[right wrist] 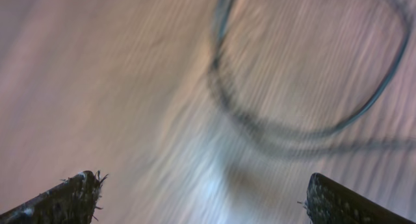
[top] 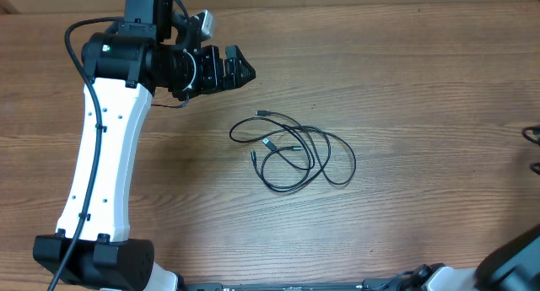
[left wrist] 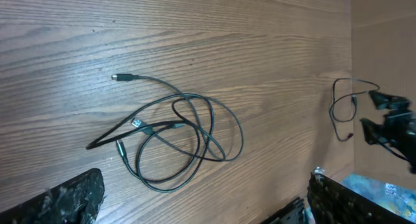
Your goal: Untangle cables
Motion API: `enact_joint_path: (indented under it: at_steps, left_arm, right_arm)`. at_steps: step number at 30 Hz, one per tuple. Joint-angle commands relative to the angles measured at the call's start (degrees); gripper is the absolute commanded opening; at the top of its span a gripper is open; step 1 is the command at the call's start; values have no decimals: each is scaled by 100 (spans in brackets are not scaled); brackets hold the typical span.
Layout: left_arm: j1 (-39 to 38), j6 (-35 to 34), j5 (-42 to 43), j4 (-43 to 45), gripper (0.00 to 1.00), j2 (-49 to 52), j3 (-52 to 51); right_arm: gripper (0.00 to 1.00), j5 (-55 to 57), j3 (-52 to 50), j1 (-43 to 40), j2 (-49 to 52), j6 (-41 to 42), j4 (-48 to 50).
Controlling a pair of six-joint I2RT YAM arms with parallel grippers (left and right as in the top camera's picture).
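Observation:
The cable's outer loop bend is on the table, well below my left gripper. My left gripper will go down and grab the cable there next, so the plugs and crossings stay free for my right gripper to untangle.
The thin black cables (top: 287,146) lie in a loose tangle of overlapping loops on the middle of the wooden table, with small plugs (top: 264,114) at their ends. My left gripper (top: 229,69) hovers at the back left of them, open and empty. In the left wrist view the cables (left wrist: 175,124) lie ahead of the wide-apart fingers (left wrist: 65,198). The right wrist view is blurred by motion: its gripper (right wrist: 205,201) is open with nothing between the fingers, and a dark loop of cable (right wrist: 286,133) lies ahead of it.
The white left arm (top: 101,156) runs from its base at the front left up to the back. A black part of the right arm (top: 533,136) shows at the table's right edge, also seen from the left wrist (left wrist: 390,120) with a thin wire loop (left wrist: 341,110) beside it.

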Motion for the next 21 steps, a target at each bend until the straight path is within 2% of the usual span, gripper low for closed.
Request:
enact_joint_path:
  at_steps: [1,8,11,13,14,16,18,21]
  left_arm:
    - [-127,83,-284,2,100,61,-96]
    - [-599,81,-581,7,100,61,-734]
    - [-870,83,-634,66,99,61,-1211]
    - [-1058,42,-1019,192,94,61,-1532]
    - [-1113,-66,-1220,256,95,61,-1644]
    - [-1217,-686,-1845,411,100,61,-1891]
    - [-1248,-1445,-2358,645,99,61,-2122]
    - [-1248,-2573,-2509,1073,100,61,-2422]
  right_arm:
    - [100,-496,83,457,-944,651,-739]
    - [100,-2194,83,1779,-1526,649,-2070]
    - [100,-2238,79,2404,-1517,647,-2507]
    - [100,-2247,76,2754,-1517,651,-2712]
    - [100,-2245,76,2872,-1517,651,-2782]
    - [100,-2243,74,3156,-1517,649,-2959]
    - [100,-2240,72,3410,-1517,647,-3112]
    - [100,-2212,72,3799,-1517,586,-3283]
